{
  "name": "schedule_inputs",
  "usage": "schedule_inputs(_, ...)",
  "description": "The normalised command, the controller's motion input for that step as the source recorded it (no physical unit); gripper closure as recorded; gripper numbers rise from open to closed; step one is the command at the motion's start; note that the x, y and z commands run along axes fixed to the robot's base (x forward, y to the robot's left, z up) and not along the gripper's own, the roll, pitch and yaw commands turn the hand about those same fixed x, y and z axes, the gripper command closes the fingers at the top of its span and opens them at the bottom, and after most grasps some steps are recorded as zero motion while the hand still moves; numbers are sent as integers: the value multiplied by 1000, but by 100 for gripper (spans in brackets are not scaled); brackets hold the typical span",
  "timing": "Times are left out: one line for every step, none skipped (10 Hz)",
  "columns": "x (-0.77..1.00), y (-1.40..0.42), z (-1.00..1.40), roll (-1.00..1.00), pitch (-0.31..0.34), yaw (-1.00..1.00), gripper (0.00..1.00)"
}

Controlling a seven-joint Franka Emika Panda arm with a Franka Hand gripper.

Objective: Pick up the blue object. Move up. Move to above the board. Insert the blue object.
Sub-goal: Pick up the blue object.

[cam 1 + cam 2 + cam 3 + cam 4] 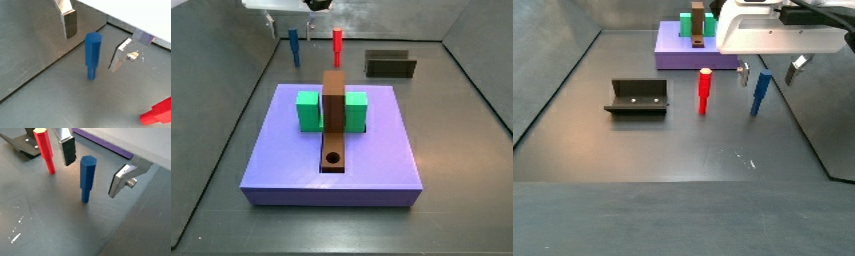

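I should grab the blue peg by its thick end point(294, 36) point(93, 40) next, so the peg's narrow tip stays free to go into the board's hole.
The blue object point(92, 54) is a short blue peg that stands upright on the grey floor. It also shows in a wrist view point(87, 177) and in both side views point(294, 46) point(760, 94). My gripper point(91, 52) is open and straddles its upper part, with gaps on both sides. The gripper also shows in a wrist view point(90, 178) and in both side views point(291, 20) point(768, 75). The fingers point(69, 24) do not touch the peg. The board point(372, 165), a lavender slab, carries a green block point(309, 111) and a brown strip point(334, 110) with a round hole point(334, 158).
A red peg point(45, 153) stands upright beside the blue one and shows in both side views point(337, 45) point(704, 92). The dark fixture point(636, 97) stands on the floor beyond the red peg. It also shows in a side view point(390, 65). Grey walls enclose the floor.
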Motion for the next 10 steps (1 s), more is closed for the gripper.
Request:
schedule_inputs(0, -77, -29, 24, 0, -106, 0)
schedule_inputs(0, -11, 0, 10, 0, -86, 0)
schedule_inputs(0, 0, 0, 0, 0, 0, 0)
schedule_inputs(0, 0, 0, 0, 0, 0, 100)
schedule_inputs(0, 0, 0, 0, 0, 0, 100)
schedule_inputs(0, 0, 0, 0, 0, 0, 100)
schedule_inputs(0, 0, 0, 0, 0, 0, 100)
schedule_inputs(0, 0, 0, 0, 0, 0, 100)
schedule_inputs(0, 0, 0, 0, 0, 0, 100)
schedule_inputs(0, 0, 0, 0, 0, 0, 100)
